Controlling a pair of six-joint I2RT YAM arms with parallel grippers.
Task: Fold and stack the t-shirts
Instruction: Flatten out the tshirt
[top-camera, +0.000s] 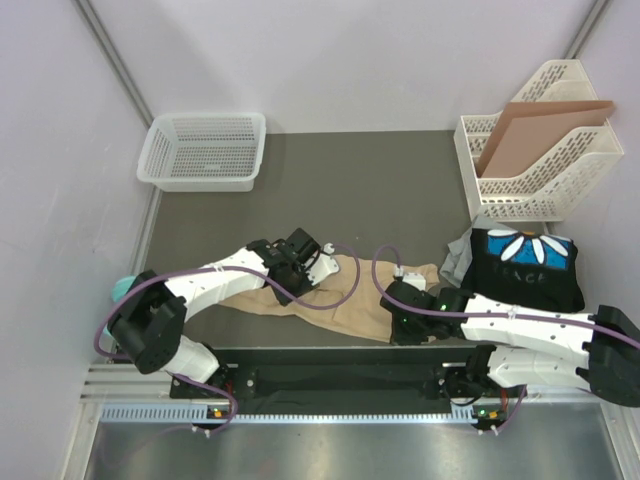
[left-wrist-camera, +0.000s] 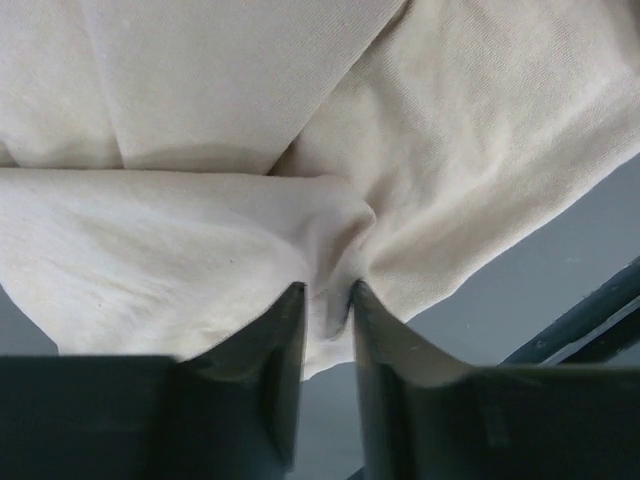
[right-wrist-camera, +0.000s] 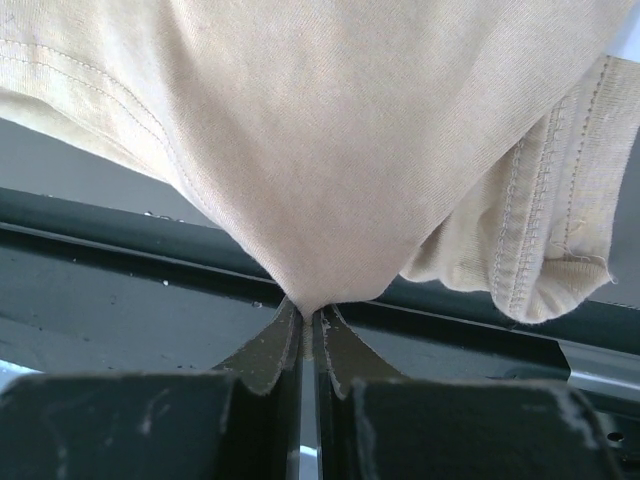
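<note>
A loose fold lies between my left gripper's fingers and closing would catch the t-shirt, so it is time to close on the tan t-shirt (top-camera: 345, 295) now.
A tan t-shirt (top-camera: 345, 295) lies crumpled on the dark table near the front edge. My left gripper (top-camera: 318, 262) is at its upper left part; in the left wrist view its jaws (left-wrist-camera: 328, 295) stand a little apart, with a loose fold of the tan cloth (left-wrist-camera: 200, 100) between the tips. My right gripper (top-camera: 402, 318) is at the shirt's right front end, shut on a pinch of the tan cloth (right-wrist-camera: 350, 120), which hangs lifted from the jaws (right-wrist-camera: 310, 315). A black t-shirt with a white daisy (top-camera: 530, 265) lies folded at the right, over a grey one (top-camera: 458, 252).
A white mesh basket (top-camera: 205, 150) stands at the back left. A white file rack (top-camera: 540, 170) holding a brown cardboard sheet (top-camera: 540, 125) stands at the back right. A small teal item (top-camera: 120, 288) shows at the left edge. A black rail (right-wrist-camera: 120, 250) runs along the front.
</note>
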